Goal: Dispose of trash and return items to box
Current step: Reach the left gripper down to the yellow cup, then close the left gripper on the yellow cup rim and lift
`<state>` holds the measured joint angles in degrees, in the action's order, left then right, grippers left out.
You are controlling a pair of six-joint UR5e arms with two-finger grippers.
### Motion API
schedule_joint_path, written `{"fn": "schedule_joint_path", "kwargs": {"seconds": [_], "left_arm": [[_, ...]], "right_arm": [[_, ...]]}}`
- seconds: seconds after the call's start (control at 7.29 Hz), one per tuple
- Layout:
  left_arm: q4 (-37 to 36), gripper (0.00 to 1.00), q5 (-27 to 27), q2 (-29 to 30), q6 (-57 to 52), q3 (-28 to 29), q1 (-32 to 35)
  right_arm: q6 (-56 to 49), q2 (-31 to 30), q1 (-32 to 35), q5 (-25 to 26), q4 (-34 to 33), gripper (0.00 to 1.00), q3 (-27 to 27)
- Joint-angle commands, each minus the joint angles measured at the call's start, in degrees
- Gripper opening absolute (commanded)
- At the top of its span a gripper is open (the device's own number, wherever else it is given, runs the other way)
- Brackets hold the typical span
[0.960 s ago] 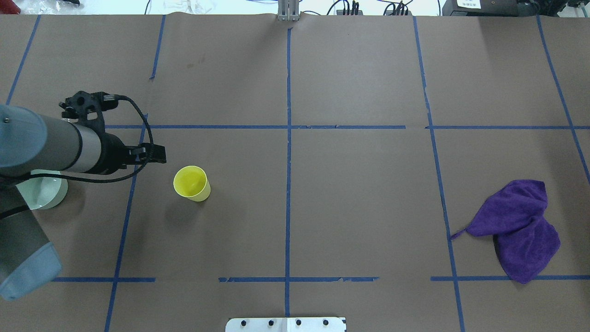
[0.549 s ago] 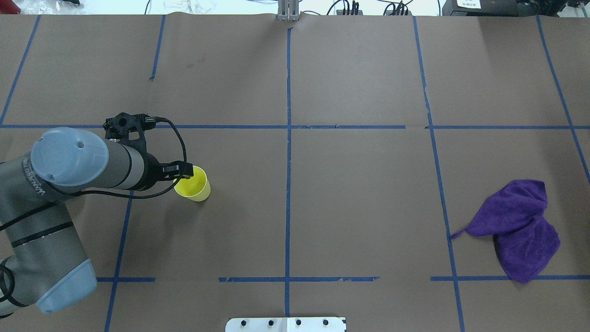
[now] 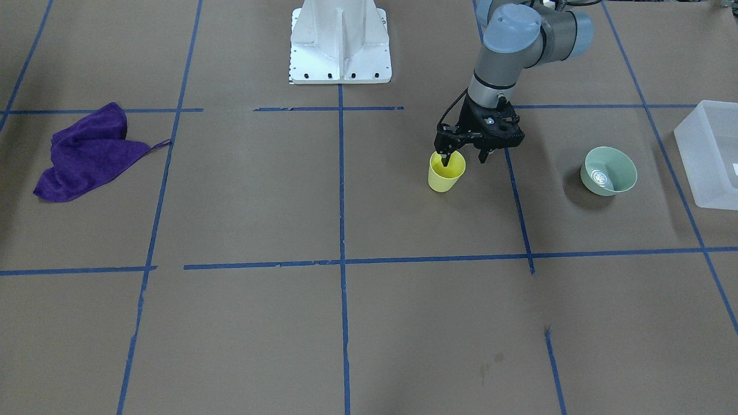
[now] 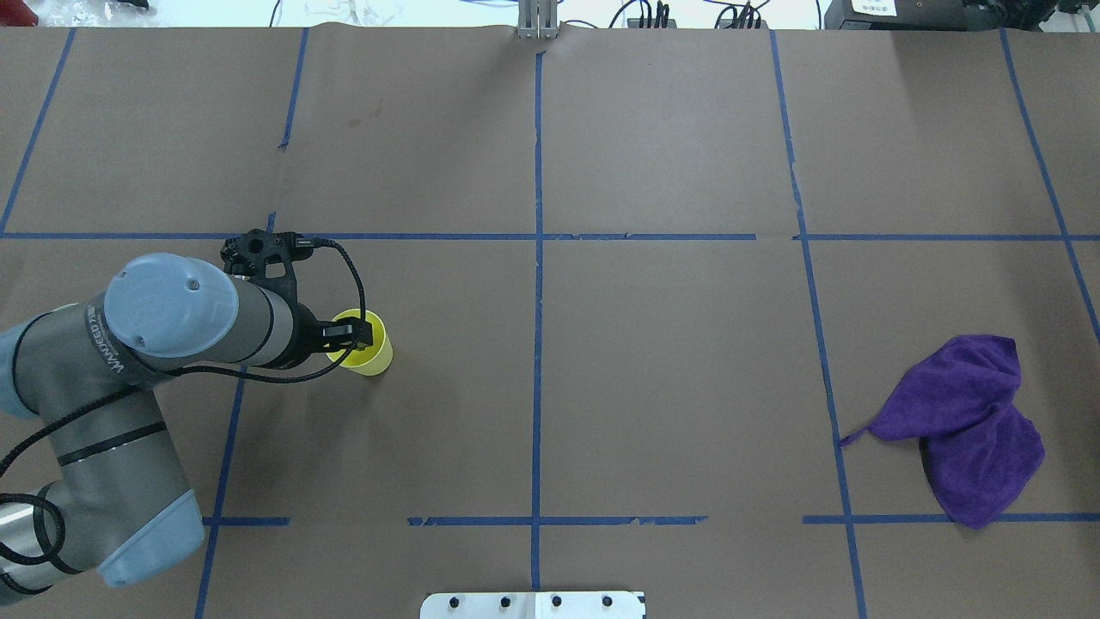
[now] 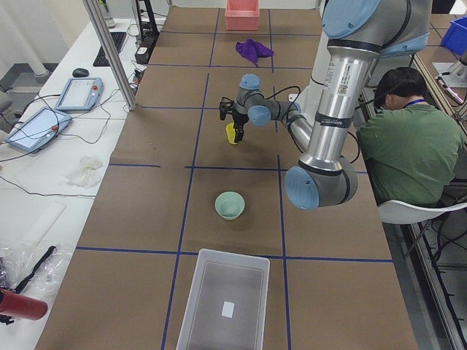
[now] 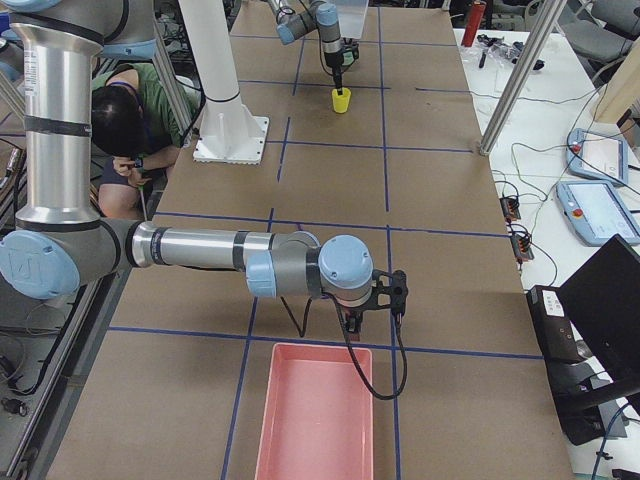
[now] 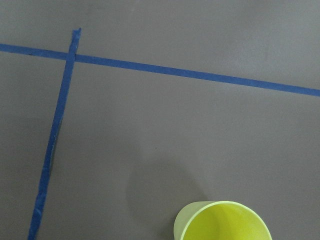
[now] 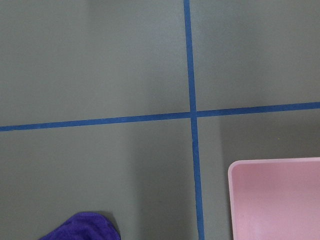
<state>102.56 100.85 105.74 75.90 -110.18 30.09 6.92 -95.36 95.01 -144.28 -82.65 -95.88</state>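
I should next grab the cup with my left gripper by its rim [image 3: 437, 153], so that it can return the yellow cup to the box [image 3: 712, 153].
The yellow cup [image 3: 445, 176] stands upright on the brown paper; it also shows in the overhead view [image 4: 375, 358] and at the bottom of the left wrist view [image 7: 222, 223]. My left gripper [image 3: 463, 157] is open and points down over the cup's rim, with one finger [image 3: 444, 159] inside the cup and the other outside it. The translucent box [image 3: 712, 153] stands at the table's end on my left, seen too in the exterior left view [image 5: 222, 306]. My right gripper [image 6: 350, 322] shows only in the exterior right view, so I cannot tell its state.
A pale green bowl [image 3: 610, 170] sits between the cup and the box. A purple cloth [image 4: 967, 425] lies on my right side. A pink bin [image 6: 315, 415] stands at the table's end on my right, close to the right gripper.
My left arm has swung to the right and the gripper has come from beside the cup to over its rim. The arm now hides the bowl in the overhead view. The cup has not moved.
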Motion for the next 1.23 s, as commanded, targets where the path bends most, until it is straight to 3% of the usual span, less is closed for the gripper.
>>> {"fn": "schedule_joint_path", "kwargs": {"seconds": [0.0, 0.14, 0.55, 0.82, 1.1], "left_arm": [[-0.1, 0.07, 0.1, 0.2, 0.0, 0.2, -0.5], [-0.1, 0.0, 0.1, 0.3, 0.0, 0.1, -0.4], [-0.3, 0.0, 0.6, 1.2, -0.3, -0.8, 0.6], [-5.3, 0.0, 8.3, 1.7, -2.8, -4.6, 11.5], [-15.5, 0.0, 8.4, 3.8, -11.4, -9.2, 16.0]], "right_arm": [[0.0, -0.1, 0.0, -0.1, 0.0, 1.0, -0.1], [0.0, -0.2, 0.0, -0.1, 0.0, 1.0, -0.1], [0.0, -0.3, 0.0, -0.1, -0.1, 1.0, -0.4], [3.5, -0.5, -0.7, -0.1, -0.2, 1.0, -2.5], [15.8, -0.9, -9.1, 3.0, 0.0, 1.0, -8.9]]}}
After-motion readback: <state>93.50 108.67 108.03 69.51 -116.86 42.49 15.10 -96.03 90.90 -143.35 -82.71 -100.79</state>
